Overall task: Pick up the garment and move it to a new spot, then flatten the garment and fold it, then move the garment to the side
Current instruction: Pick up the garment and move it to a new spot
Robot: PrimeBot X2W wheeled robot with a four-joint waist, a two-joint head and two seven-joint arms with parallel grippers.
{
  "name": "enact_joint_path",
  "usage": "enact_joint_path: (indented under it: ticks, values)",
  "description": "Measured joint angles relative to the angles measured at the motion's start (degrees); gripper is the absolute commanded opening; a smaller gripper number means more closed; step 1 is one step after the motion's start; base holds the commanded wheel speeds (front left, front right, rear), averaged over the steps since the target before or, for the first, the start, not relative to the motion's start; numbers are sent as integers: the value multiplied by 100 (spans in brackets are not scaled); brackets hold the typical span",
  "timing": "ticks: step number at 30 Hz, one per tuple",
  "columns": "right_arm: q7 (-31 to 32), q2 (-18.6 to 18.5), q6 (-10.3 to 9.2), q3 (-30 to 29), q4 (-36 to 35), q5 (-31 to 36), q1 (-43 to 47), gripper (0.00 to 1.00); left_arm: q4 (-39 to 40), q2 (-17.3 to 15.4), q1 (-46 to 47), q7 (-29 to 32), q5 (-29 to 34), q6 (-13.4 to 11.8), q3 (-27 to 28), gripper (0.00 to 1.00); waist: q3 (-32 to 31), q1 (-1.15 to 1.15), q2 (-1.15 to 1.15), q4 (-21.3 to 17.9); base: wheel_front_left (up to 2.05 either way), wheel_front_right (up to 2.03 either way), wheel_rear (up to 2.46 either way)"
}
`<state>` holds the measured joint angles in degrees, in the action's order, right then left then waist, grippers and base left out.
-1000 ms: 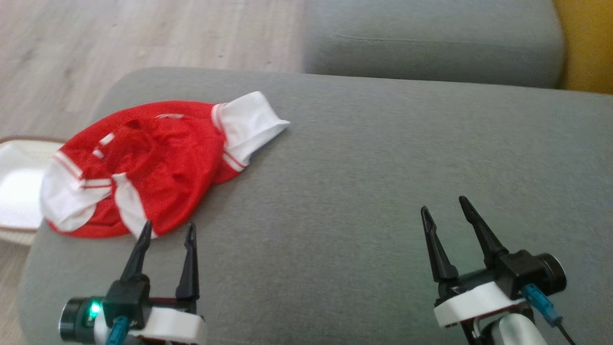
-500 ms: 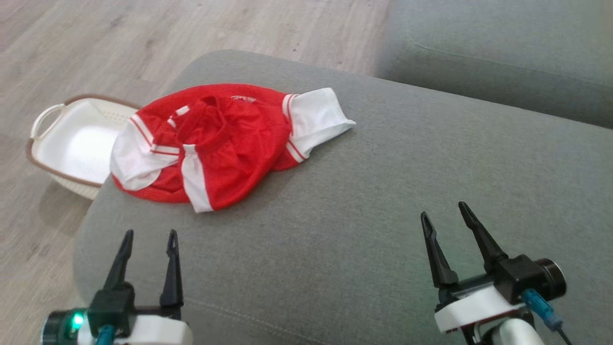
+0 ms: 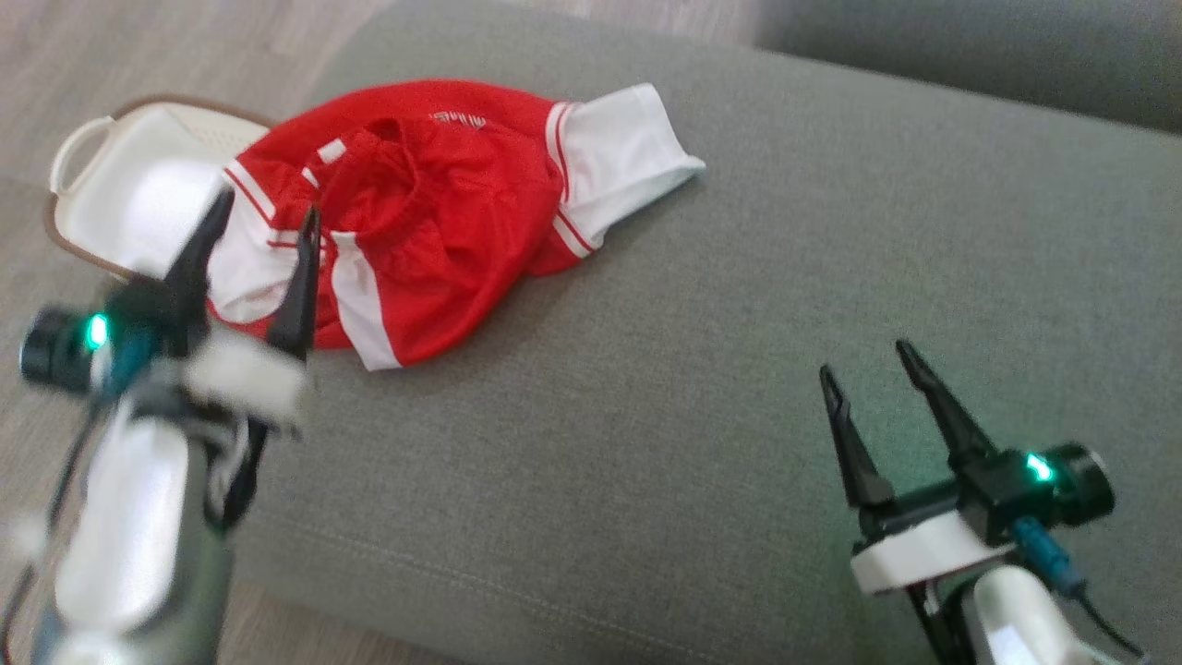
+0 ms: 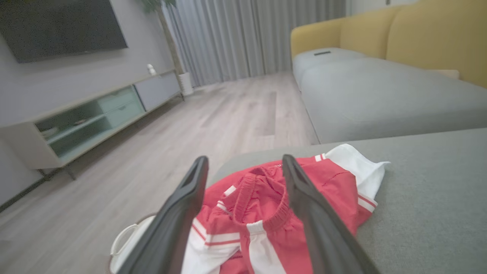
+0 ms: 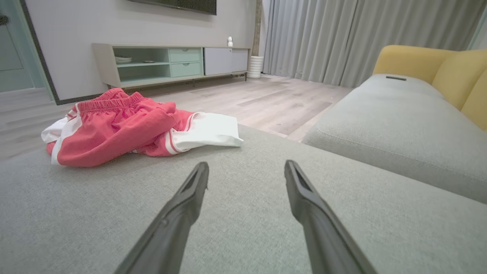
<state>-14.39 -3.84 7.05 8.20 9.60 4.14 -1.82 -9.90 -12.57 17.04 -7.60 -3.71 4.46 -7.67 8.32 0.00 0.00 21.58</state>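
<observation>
To pick up the garment, my left gripper will next grab the ribbed waistband [image 3: 407, 205]. The waistband stands up in an open ring above the slack red cloth [image 3: 476, 244].
The garment [image 3: 434, 212], red shorts with white panels and stripes, lies crumpled near the left end of the grey sofa cushion [image 3: 739, 305]. My left gripper [image 3: 268, 208] is raised and open, its fingertips over the garment's white left edge, nothing between them. In the left wrist view the garment [image 4: 266, 213] lies below and between the open fingers [image 4: 182, 213]. My right gripper [image 3: 868, 360] stands open above bare cushion at the lower right, well away from the garment. The right wrist view has the garment [image 5: 125, 129] far off to the left.
A white basket with a brown rim [image 3: 92, 175] sits on the wooden floor just left of the cushion, next to the garment. A second grey cushion [image 5: 399, 125] and a yellow backrest [image 5: 437, 72] lie to the right. A TV cabinet [image 5: 167, 62] stands by the far wall.
My left arm has lifted and moved forward, bringing its open fingers over the garment's left edge. The head camera has tilted down and shifted. The right gripper has shifted and come down a little.
</observation>
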Motion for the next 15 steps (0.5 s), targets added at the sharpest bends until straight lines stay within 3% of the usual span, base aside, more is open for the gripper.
enact_joint_path:
  ticks: [4, 10, 15]
  values:
    - [0, -144, 0, 52, -14, 0, -282, 100, -1078, -79, 1300, 797, -515, 245, -192, 100, 309, 1, 0, -64, 0, 0, 0]
    - [-2, -404, 1, 19, -81, 57, -709, 100, -2642, -319, 2689, 1102, -1077, 303, -416, 100, 839, 1, 0, -240, 0, 0, 0]
    - [-9, -641, 1, -169, -197, 100, -841, 100, -3650, -254, 3312, 1218, -1639, 308, -946, 100, 1302, 2, 0, -328, 0, 0, 0]
